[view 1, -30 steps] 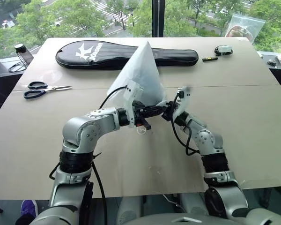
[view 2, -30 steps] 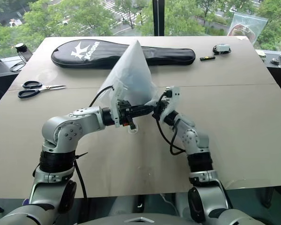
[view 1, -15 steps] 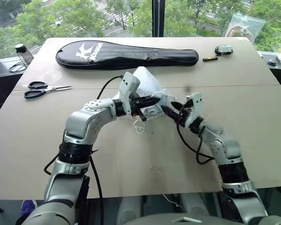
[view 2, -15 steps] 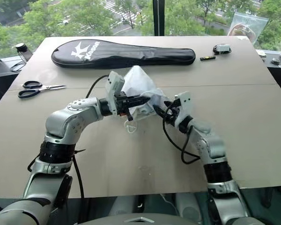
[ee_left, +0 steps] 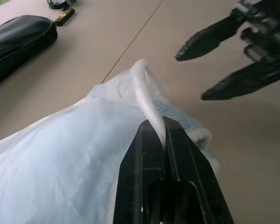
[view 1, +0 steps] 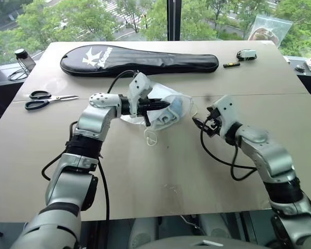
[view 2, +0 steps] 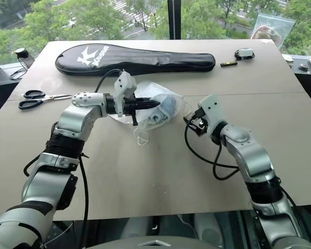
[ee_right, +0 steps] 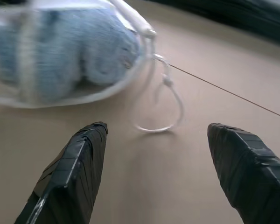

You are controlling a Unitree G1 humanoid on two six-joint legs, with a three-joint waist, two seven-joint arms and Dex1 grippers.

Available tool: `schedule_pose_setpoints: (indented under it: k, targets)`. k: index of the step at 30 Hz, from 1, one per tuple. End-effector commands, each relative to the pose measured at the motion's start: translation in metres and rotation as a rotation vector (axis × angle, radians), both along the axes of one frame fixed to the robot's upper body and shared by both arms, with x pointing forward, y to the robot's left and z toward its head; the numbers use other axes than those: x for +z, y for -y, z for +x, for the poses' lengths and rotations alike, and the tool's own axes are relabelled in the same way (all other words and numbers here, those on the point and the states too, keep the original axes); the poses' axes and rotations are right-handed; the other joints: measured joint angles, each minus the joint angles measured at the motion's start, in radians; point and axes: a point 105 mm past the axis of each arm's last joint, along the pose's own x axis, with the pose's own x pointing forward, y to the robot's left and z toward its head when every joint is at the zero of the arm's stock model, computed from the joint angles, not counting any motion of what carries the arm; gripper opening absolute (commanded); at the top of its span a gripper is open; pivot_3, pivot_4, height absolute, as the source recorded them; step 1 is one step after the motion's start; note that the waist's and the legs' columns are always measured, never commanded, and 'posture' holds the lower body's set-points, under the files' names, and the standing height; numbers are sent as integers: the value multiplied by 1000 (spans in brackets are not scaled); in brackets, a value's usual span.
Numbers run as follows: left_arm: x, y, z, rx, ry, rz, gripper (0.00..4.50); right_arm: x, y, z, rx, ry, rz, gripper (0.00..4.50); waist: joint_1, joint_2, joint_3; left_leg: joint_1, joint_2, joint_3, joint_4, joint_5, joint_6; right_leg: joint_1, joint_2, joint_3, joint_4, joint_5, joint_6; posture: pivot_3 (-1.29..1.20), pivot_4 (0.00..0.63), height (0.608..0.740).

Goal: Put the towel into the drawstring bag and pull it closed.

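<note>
My right gripper should next grab the loose loop of the other cord (ee_right: 171,126), because that sticks out past the bag's hem (ee_right: 105,93) right in front of it. Then it can pull the bag closed.
The drawstring bag (view 1: 163,111) lies crumpled on the table's middle, thin and translucent white. Through it shows the light-blue towel (view 1: 177,106), bunched inside near the bag's right end. My left gripper (view 1: 165,104) is shut on a fold of the bag's fabric (ee_left: 74,154), with the towel (ee_left: 182,119) just beyond its tips. My right gripper (view 1: 198,122) stands open a short way right of the bag, touching nothing. Before the right gripper (ee_right: 157,129) a white cord loop (ee_right: 170,107) lies on the table, leading to the bag's mouth and the towel (ee_right: 84,51).
A long black racket cover (view 1: 140,58) lies across the back of the table. Scissors (view 1: 44,98) rest at the left. A small device (view 1: 247,54) and a clear plastic bag (view 1: 272,28) sit at the back right. Another cord loop (view 1: 151,137) trails in front of the bag.
The bag, held up as a tall cone a second ago, has sunk onto the table. My right gripper let go, opened and drew away to the right. The left gripper kept its hold.
</note>
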Motion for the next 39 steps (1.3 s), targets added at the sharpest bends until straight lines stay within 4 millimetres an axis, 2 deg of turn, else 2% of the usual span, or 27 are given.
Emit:
schedule_pose_setpoints:
  k: [1, 8, 11, 14, 16, 17, 23, 26, 28, 30, 32, 34, 36, 39]
  targets:
    - [13, 0, -3, -18, 66, 7, 0, 10, -6, 18, -26, 59, -3, 3639, 0, 0, 0, 0, 0, 0, 0, 0, 0, 0, 0, 0, 0, 0, 0, 0, 150, 740]
    - [15, 0, -12, -23, 77, -4, 0, -7, -18, 54, -88, 83, -45, 3639, 0, 0, 0, 0, 0, 0, 0, 0, 0, 0, 0, 0, 0, 0, 0, 0, 150, 740]
    - [13, 0, -16, -20, 80, -3, 0, -16, -18, 66, -135, 118, -83, 2868, -5, 0, 0, 1, 0, 0, 0, 0, 0, 0, 0, 0, 1, 0, 0, 0, 150, 740]
    - [15, -5, -15, -1, 93, -1, 0, -11, -11, 67, -165, 160, -49, 1393, 1, 0, 0, 1, 0, 0, 0, 0, 0, 0, 0, 1, 2, 0, 0, 0, 150, 740]
    - [17, -13, -8, 12, 138, 36, 0, 8, -3, 57, -153, 210, 16, 431, 8, 0, 0, 1, 0, 0, 1, 0, 0, 0, -1, 0, 2, 0, 0, 0, 150, 740]
    - [18, -15, -5, 15, 164, 57, 0, 15, 0, 50, -135, 221, 43, 132, 10, 0, 0, 0, 0, 0, 1, 0, 0, 0, -1, 0, 2, 0, 0, 0, 150, 740]
    - [35, -21, 24, 45, 298, 130, 0, 38, -2, -16, 84, 162, 62, 132, 18, 1, 1, -1, -1, -1, 1, 0, 0, 0, -1, -2, 1, 0, 0, 0, 150, 740]
    - [41, -18, 33, 41, 344, 139, 0, 52, -1, -31, 97, 152, 60, 132, 13, 1, 1, 0, -1, -1, 1, 0, 0, 0, 0, -1, 2, 0, 0, 0, 150, 740]
    - [48, -15, 34, 39, 314, 60, 0, 58, -3, -38, 108, 123, 100, 132, 10, 1, 1, 0, -1, -1, 1, 0, 0, 0, 0, -1, 2, 0, 0, 0, 150, 740]
    - [46, -11, 23, -38, 193, -24, 542, 63, -6, -43, 120, 95, 146, 0, 4, 1, 1, 0, -1, -1, 1, 0, 0, 0, 0, -1, 2, 0, 0, 0, 150, 740]
    - [45, -16, 18, -26, 109, -101, 1240, 66, -8, -45, 112, 76, 179, 0, -4, 1, 1, -1, -1, -1, 1, 0, 0, 0, 0, -1, 2, 0, 0, 0, 150, 740]
    - [46, -33, 16, 62, 34, -197, 2108, 67, -10, -46, 104, 59, 200, 0, -7, 1, 1, -1, 0, -1, 1, 0, 0, 0, 0, -1, 2, 0, 0, 0, 150, 740]
    - [42, -55, 6, 126, -21, -240, 3007, 67, -11, -46, 99, 44, 212, 0, -15, 1, 1, 0, 1, -1, 1, 0, 0, -1, 0, -1, 3, 0, 0, 0, 150, 740]
    - [29, -89, -8, 248, -61, -247, 3007, 67, -12, -47, 88, 27, 240, 0, -20, 1, 1, 0, 1, -1, 1, 0, 0, -1, 0, 0, 4, 0, 0, 0, 150, 740]
